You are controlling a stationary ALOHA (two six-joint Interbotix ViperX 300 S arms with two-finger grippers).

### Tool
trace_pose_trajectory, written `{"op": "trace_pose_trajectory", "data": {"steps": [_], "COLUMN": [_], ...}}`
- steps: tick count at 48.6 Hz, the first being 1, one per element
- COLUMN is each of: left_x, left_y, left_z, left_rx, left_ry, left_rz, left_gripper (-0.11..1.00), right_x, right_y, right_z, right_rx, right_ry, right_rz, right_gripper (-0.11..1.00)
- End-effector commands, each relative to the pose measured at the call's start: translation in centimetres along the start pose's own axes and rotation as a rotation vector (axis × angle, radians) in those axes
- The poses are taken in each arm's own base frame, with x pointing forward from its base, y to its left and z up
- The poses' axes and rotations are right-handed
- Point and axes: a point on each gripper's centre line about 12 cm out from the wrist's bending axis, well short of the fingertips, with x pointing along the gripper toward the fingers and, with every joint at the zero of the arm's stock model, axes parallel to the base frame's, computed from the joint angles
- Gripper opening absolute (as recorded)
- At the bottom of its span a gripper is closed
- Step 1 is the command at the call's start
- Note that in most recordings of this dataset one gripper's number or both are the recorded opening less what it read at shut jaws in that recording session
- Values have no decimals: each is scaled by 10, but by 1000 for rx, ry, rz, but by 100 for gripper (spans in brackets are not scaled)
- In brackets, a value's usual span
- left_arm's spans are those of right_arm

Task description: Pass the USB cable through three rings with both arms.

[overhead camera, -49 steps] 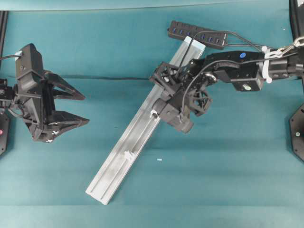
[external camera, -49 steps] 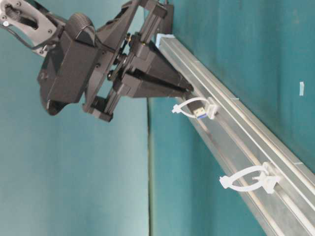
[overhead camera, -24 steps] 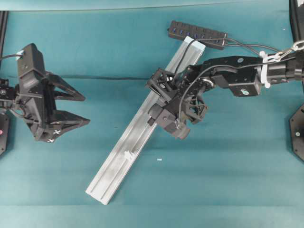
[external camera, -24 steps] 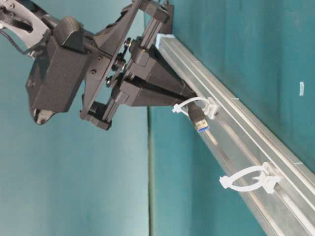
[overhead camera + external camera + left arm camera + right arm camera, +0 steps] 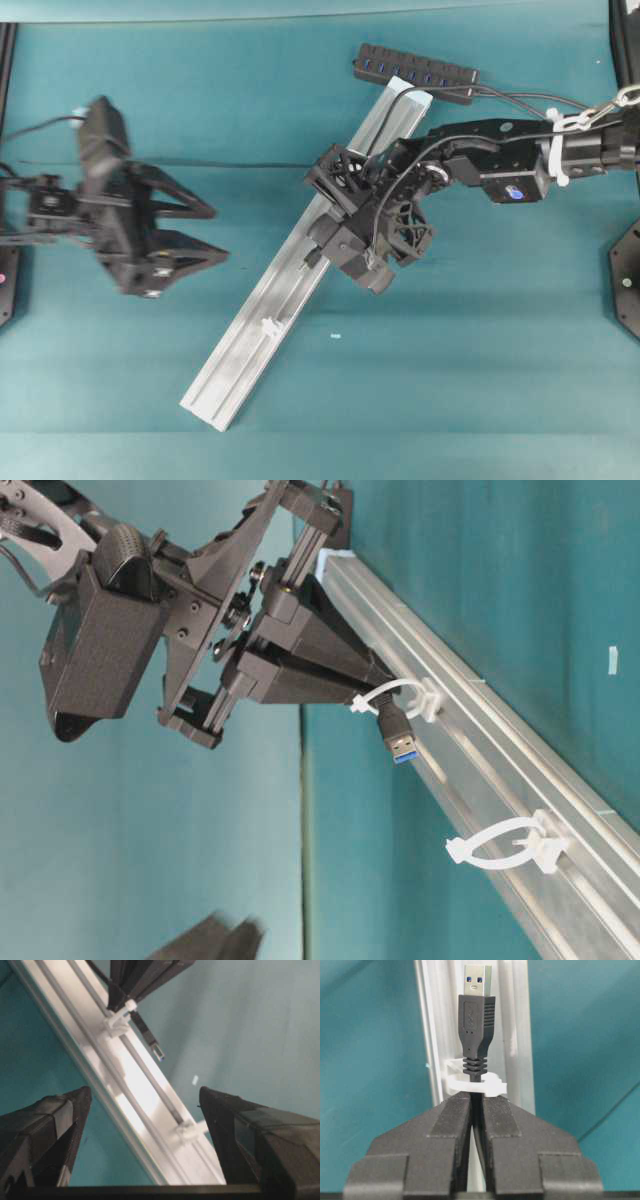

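My left gripper reaches the USB cable next and grabs its dark plug (image 5: 312, 258) poking out free, since the ring and my other gripper crowd the cord.
The USB cable's plug (image 5: 477, 1015) pokes through one whitish ring (image 5: 475, 1085) on the silver rail (image 5: 517, 1035). My right gripper (image 5: 476, 1097) is shut on the cord just behind that ring. From table level the plug (image 5: 398, 735) hangs past the ring (image 5: 385, 692), tilted off the rail (image 5: 480, 730), and a second ring (image 5: 500, 845) stands empty farther along. My left gripper (image 5: 218, 232) is open and empty, left of the rail (image 5: 240, 370). Its wrist view shows the plug (image 5: 150, 1040), the threaded ring (image 5: 120, 1015) and the empty ring (image 5: 189, 1130).
A black multi-port hub (image 5: 415, 72) lies at the rail's far end, with thin cords running toward the right arm. A small white scrap (image 5: 335, 336) lies on the teal cloth right of the rail. A dark blur (image 5: 210, 940) enters at the bottom of the table-level view.
My right gripper has pushed the plug through the ring, so it now sticks out beyond it. My left gripper has moved right toward the rail, still open.
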Motion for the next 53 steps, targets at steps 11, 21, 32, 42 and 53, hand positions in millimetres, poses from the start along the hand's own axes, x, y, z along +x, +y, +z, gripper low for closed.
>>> {"op": "trace_pose_trajectory", "data": {"steps": [11,21,32,42,53], "left_x": [55,86,105,115,116], "left_y": [-2,2,5,2,3], "left_z": [4,-7,-12,-7,-14], "left_rx": [-1,-67,-110,-110,-113], "left_ry": [23,66,44,34,52], "left_rz": [10,33,19,13,16], "left_gripper": [94,93,92,92,89], "right_x": [-4,-4,-5,-4,-4], "right_y": [-10,-10,-10,-10,-9], "right_z": [0,-1,0,-1,-1], "right_rx": [40,38,40,40,43], "right_ry": [-11,-10,-11,-10,-10], "right_rz": [-47,-47,-50,-49,-49], "right_gripper": [6,6,6,6,6]}}
